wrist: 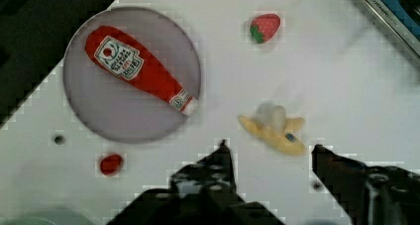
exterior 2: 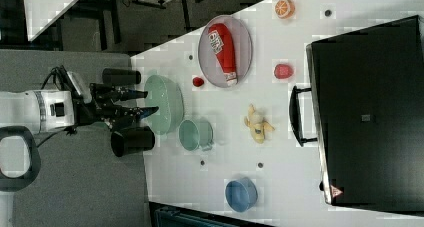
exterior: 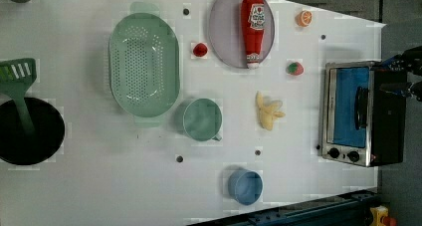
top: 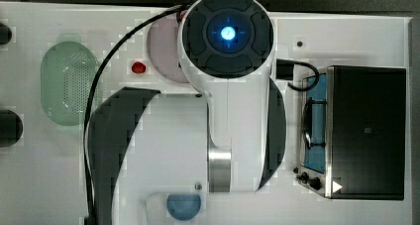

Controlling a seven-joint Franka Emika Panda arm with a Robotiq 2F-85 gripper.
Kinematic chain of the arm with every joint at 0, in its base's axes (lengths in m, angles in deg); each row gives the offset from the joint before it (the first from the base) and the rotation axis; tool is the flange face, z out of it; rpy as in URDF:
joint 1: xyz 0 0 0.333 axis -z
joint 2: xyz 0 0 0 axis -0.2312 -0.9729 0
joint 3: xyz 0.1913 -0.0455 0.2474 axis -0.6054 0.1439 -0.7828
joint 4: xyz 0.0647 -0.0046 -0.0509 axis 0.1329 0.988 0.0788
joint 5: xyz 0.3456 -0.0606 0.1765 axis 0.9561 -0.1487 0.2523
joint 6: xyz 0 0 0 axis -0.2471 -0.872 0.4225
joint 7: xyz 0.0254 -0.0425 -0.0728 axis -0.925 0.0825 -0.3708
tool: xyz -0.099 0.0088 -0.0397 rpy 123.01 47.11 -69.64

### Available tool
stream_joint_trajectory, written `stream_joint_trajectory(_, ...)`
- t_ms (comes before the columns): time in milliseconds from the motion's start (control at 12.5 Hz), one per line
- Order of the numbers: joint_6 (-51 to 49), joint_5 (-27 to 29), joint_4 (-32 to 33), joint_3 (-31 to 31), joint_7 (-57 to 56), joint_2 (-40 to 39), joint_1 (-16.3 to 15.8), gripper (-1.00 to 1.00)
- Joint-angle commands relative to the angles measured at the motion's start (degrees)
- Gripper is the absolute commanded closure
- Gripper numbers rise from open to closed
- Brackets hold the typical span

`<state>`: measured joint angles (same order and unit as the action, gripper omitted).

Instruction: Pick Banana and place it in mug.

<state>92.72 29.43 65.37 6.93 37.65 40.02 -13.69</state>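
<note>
My gripper is to pick up the banana by its pale peeled middle (exterior: 267, 110) next, so that it can put the banana in the green mug (exterior: 202, 119).
The banana (exterior: 268, 112) is a pale-yellow, half-peeled toy lying on the white table between the mug (exterior: 201, 119) and the toaster oven (exterior: 358, 114). The mug is a round translucent green vessel standing upright with nothing in it. In the wrist view the banana (wrist: 275, 128) lies just beyond and between my two black fingertips. My gripper (wrist: 271, 153) is open, holds nothing and hangs above the table. In the right view the gripper (exterior 2: 151, 101) appears at the right view's left, with the banana (exterior 2: 257, 123) and the mug (exterior 2: 194, 134) on the table.
A red ketchup bottle (exterior: 253, 29) lies on a grey plate (exterior: 224, 32). Around them are a strawberry (exterior: 294, 68), an orange slice (exterior: 304, 18), a small red piece (exterior: 200, 49), an oval green colander (exterior: 144, 64) and a blue cup (exterior: 246, 186). A black pan (exterior: 27, 131) holds a green spatula (exterior: 17, 76).
</note>
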Motion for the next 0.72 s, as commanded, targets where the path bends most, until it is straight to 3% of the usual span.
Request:
stream_joint_trajectory(80,-13.09,1.43,8.32,0.77,0.85,18.27,2.40,-0.59)
stream_joint_trajectory(240,-13.09,1.43,8.63,0.78,0.85,18.05,2.40,-1.00)
stream_joint_trajectory(480,-11.27,1.43,11.75,0.75,0.84,16.53,2.38,-1.00)
stream_joint_trajectory(720,-2.94,1.43,17.79,0.71,-0.05,13.83,2.21,-1.00)
